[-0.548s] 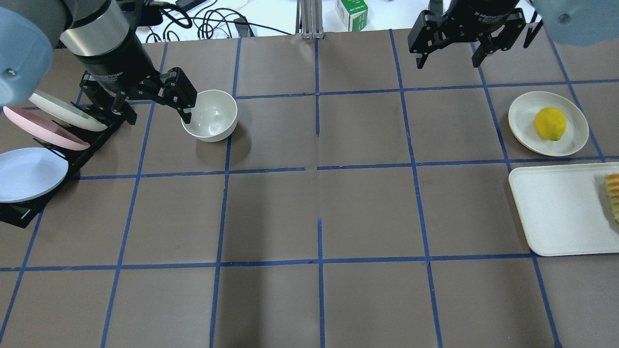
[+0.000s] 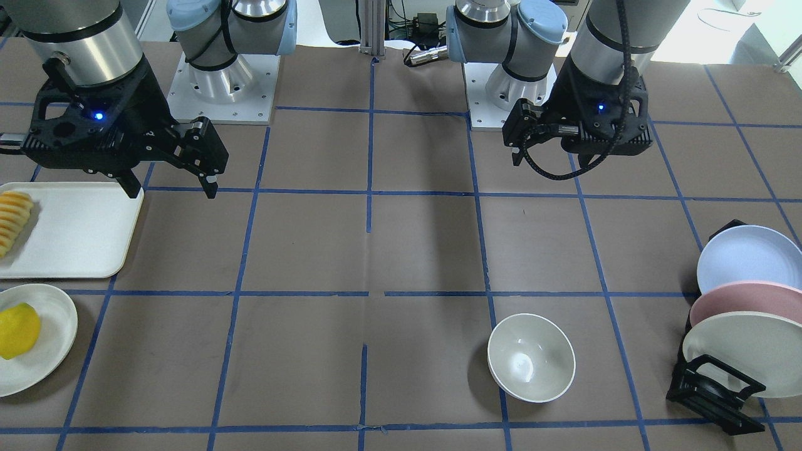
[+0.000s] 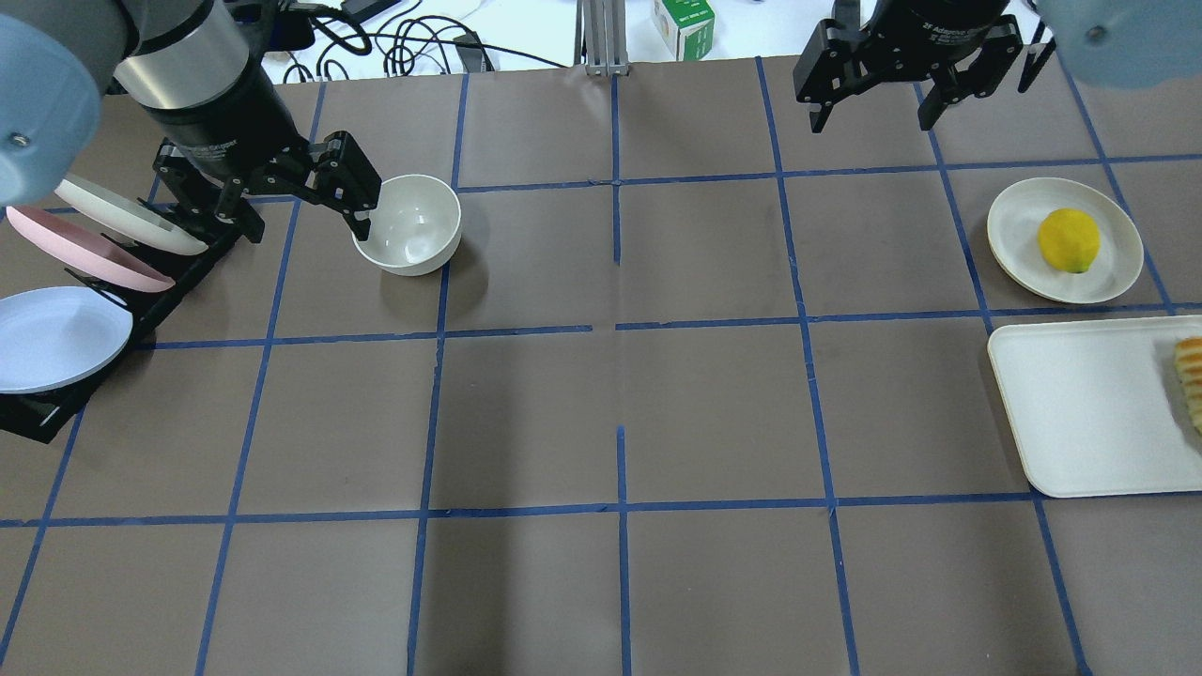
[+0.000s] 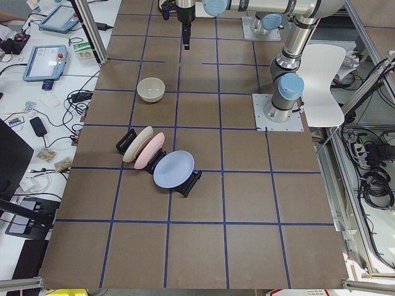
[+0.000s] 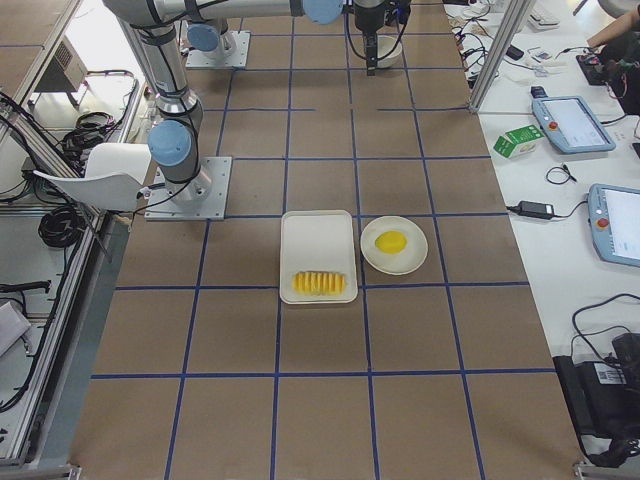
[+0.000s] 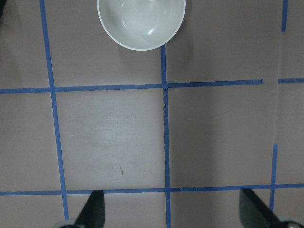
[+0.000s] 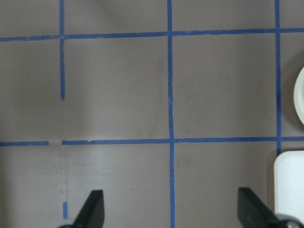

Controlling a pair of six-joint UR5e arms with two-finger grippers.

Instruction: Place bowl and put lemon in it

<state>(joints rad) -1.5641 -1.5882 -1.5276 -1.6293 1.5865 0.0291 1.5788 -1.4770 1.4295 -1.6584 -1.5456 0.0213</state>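
Observation:
Next, my right gripper grabs the yellow lemon around its rounded body (image 2: 18,331) to put the lemon in the bowl (image 2: 531,357).
The off-white bowl (image 3: 408,225) stands upright and empty on the table at the far left, also in the front view (image 2: 531,366) and at the top of the left wrist view (image 6: 141,21). My left gripper (image 3: 310,223) is open and empty, held high beside the bowl and apart from it; its fingertips (image 6: 95,209) frame bare table. The lemon (image 3: 1069,240) lies on a shallow off-white plate (image 3: 1019,225) at the far right. My right gripper (image 3: 870,115) is open and empty, high above the table and left of the plate.
A black rack (image 3: 42,413) holds upright blue, pink and cream plates at the left edge, close to the left gripper. A white tray (image 3: 1080,404) with a ridged yellow-orange piece of bread (image 3: 1191,380) sits near the lemon's plate. Blue tape lines grid the brown table.
Both grippers have stayed in place. The bowl and the lemon have not moved.

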